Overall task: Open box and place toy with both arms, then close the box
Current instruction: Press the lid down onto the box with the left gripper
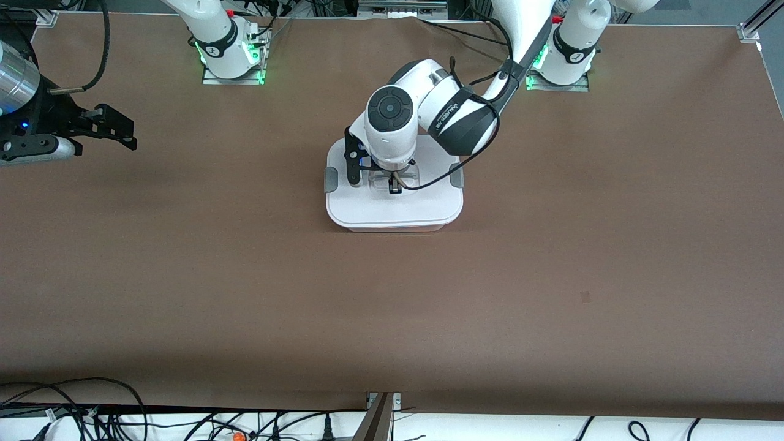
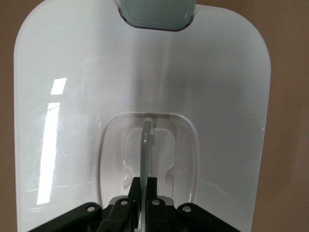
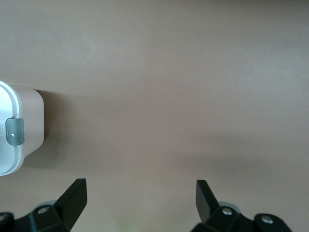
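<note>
The lower edge of the white lid lies on the box's rim, so the robot's left gripper needs to open, and the lid would stay there.
The box stands on the table's middle with its white lid on and a grey clip at each end. My left gripper is down on the lid's centre, shut on the clear recessed handle. In the left wrist view the left gripper pinches the handle's thin upright blade, with the lid spread around it. My right gripper hangs open and empty over bare table toward the right arm's end. The right wrist view shows the right gripper and the box's end with a clip. The toy is out of view.
The brown table stretches all round the box. The arm bases stand at the edge farthest from the front camera. Cables lie below the table's nearest edge.
</note>
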### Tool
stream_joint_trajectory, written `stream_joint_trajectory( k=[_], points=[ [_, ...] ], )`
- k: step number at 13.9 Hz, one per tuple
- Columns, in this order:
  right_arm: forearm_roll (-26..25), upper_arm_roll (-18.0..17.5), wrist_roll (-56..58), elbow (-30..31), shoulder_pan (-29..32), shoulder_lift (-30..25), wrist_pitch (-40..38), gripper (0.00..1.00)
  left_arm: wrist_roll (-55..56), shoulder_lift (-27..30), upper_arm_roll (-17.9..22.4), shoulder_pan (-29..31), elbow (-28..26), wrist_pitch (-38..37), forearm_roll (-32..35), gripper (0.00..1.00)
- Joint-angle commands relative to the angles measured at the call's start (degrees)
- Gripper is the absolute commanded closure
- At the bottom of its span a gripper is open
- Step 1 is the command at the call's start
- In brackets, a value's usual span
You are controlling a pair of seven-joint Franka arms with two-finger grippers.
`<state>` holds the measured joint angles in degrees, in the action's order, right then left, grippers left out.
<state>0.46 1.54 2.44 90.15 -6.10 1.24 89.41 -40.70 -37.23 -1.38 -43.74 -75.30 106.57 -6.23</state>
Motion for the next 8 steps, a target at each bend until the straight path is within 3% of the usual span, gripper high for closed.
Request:
stream_joint_trajectory(
  k=[1,5,8],
  points=[
    [-0.5,-0.4,-0.8,-1.2,0.4,0.4,-0.9,0.00,1.6,-1.7,0.2,-0.8,1.0,2.6,1.0,0.01],
    [-0.5,-0.4,-0.9,-1.1,0.4,0.4,-0.9,0.00,2.6,0.2,0.9,1.1,1.6,1.4,0.4,0.00],
    [-0.5,-0.4,-0.9,-1.1,0.4,0.4,-0.9,0.00,3.1,2.0,1.1,5.4,5.0,-4.9,0.3,0.00]
  ],
)
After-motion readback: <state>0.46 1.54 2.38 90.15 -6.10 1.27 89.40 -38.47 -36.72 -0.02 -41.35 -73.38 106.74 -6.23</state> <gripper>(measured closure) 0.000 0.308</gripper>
